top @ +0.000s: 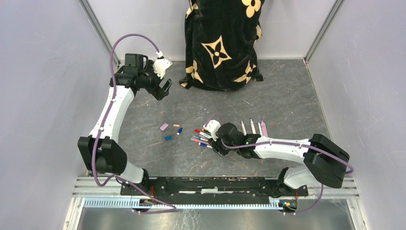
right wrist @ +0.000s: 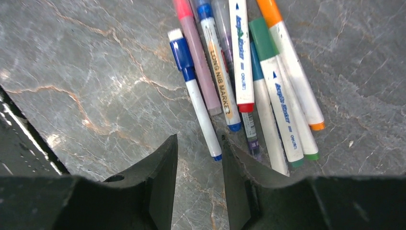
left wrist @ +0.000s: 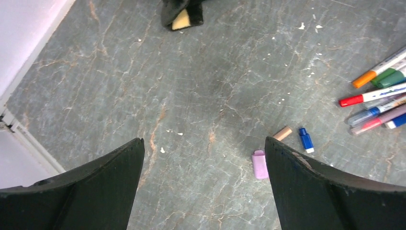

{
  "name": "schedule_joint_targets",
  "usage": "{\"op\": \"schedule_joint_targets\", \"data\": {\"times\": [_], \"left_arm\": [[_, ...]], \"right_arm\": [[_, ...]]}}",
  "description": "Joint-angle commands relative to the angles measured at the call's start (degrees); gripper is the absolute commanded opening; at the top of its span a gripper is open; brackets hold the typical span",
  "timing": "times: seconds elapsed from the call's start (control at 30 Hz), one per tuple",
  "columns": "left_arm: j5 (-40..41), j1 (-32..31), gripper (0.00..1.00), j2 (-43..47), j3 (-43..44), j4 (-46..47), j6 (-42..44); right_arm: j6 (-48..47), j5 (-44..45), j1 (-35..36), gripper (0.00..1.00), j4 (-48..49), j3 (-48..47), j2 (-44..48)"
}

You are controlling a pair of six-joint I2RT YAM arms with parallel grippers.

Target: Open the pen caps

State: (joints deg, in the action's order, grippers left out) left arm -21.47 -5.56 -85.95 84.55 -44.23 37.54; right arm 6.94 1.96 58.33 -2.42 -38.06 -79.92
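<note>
The robot's right gripper should move toward the cap of the blue-capped pen before it closes on the pen. The pen's white body (right wrist: 203, 117) lies ahead, and the fingers are on either side of the pen's tail end (right wrist: 217, 157).
Several capped pens (top: 201, 136) lie in a loose bundle mid-table; the right wrist view shows them as white barrels with blue, red, green and orange ends (right wrist: 242, 57). My right gripper (top: 214, 143) (right wrist: 198, 137) hovers low at their near ends, open. The end of a blue-capped pen (right wrist: 201, 115) reaches just into the gap beside the right finger, ungripped. Loose pen caps lie to the left: pink (top: 164, 127) (left wrist: 259, 164), tan (left wrist: 282, 133) and blue (left wrist: 305, 140). My left gripper (top: 165, 88) (left wrist: 205, 140) is raised at the far left, wide open and empty.
A black bag with gold flowers (top: 222, 43) stands at the back centre. Four more pens (top: 252, 126) lie side by side right of the right gripper. Pale walls close in both sides, and a metal rail (top: 215, 184) runs along the near edge.
</note>
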Motion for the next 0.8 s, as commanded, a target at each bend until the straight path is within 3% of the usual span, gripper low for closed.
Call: {"op": "schedule_joint_targets", "data": {"times": [0.0, 0.2, 0.57, 0.77], "left_arm": [[-4.98, -0.06, 1.0, 2.48, -0.38, -2.95, 1.19], [-12.8, -0.1, 1.0, 5.78, -2.06, -4.59, 2.69], [-13.41, -0.08, 1.0, 4.87, -0.92, -8.63, 5.5], [-13.39, -0.06, 1.0, 4.96, -0.56, -9.0, 6.09]], "right_arm": [[-0.74, 2.99, 0.69, 0.43, 1.99, 1.47, -1.29], [-1.2, 5.51, 1.97, 0.42, 2.02, 2.09, -3.41], [0.14, 7.19, 7.86, 0.28, 3.36, 1.58, -6.16], [-0.31, 8.43, 9.57, 0.31, 2.54, -1.04, -8.83]]}}
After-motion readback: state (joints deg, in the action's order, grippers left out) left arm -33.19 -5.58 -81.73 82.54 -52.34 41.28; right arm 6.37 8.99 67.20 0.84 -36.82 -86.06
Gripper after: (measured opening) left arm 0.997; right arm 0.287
